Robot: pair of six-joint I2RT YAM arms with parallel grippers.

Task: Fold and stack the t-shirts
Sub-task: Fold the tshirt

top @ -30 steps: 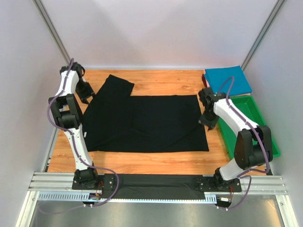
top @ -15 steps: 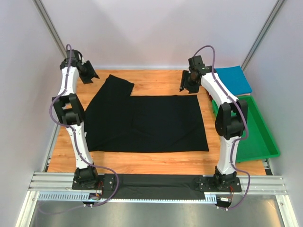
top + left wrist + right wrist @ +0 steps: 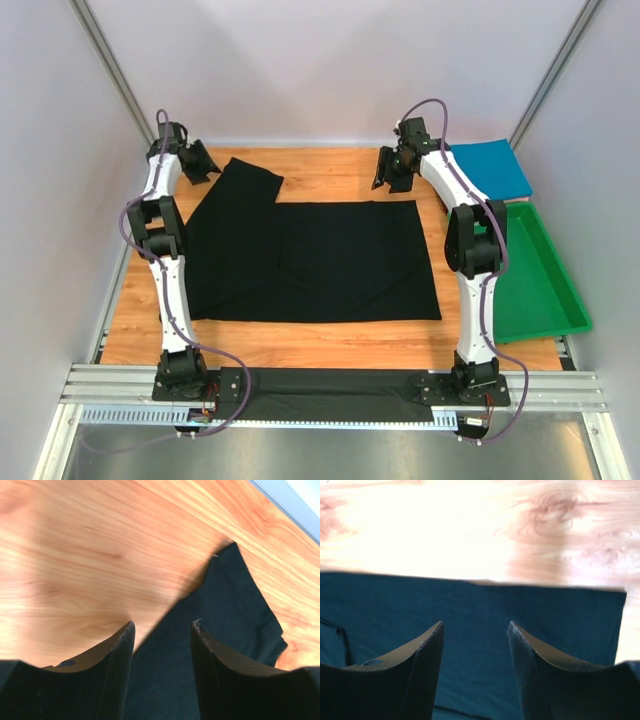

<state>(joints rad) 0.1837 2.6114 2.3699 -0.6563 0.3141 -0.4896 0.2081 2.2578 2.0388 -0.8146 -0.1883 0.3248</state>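
Note:
My left gripper grabs the black t-shirt's sleeve by its outer edge (image 3: 173, 614) next, to fold the t-shirt's far side over its body.
A large black t-shirt (image 3: 310, 260) lies spread flat on the wooden table, one sleeve (image 3: 250, 175) pointing to the far left. My left gripper (image 3: 200, 160) is open and empty just left of that sleeve. In the left wrist view the gripper (image 3: 162, 627) hangs over the sleeve's edge (image 3: 225, 610). My right gripper (image 3: 385, 175) is open and empty over the shirt's far right corner. In the right wrist view the gripper (image 3: 475, 625) is above the shirt's far hem (image 3: 470, 610). A folded teal-blue t-shirt (image 3: 485, 168) lies at the back right. A reddish shirt shows a little from under the teal one.
A green plastic tray (image 3: 540, 280) stands at the right edge, in front of the teal shirt. White walls close in the table on the left, back and right. Bare wood (image 3: 330, 165) shows behind the black shirt and in front of it (image 3: 300, 340).
Both arms reached to the back. The right gripper went from beside the shirt's right edge to its far right corner. The left gripper moved up and right toward the sleeve.

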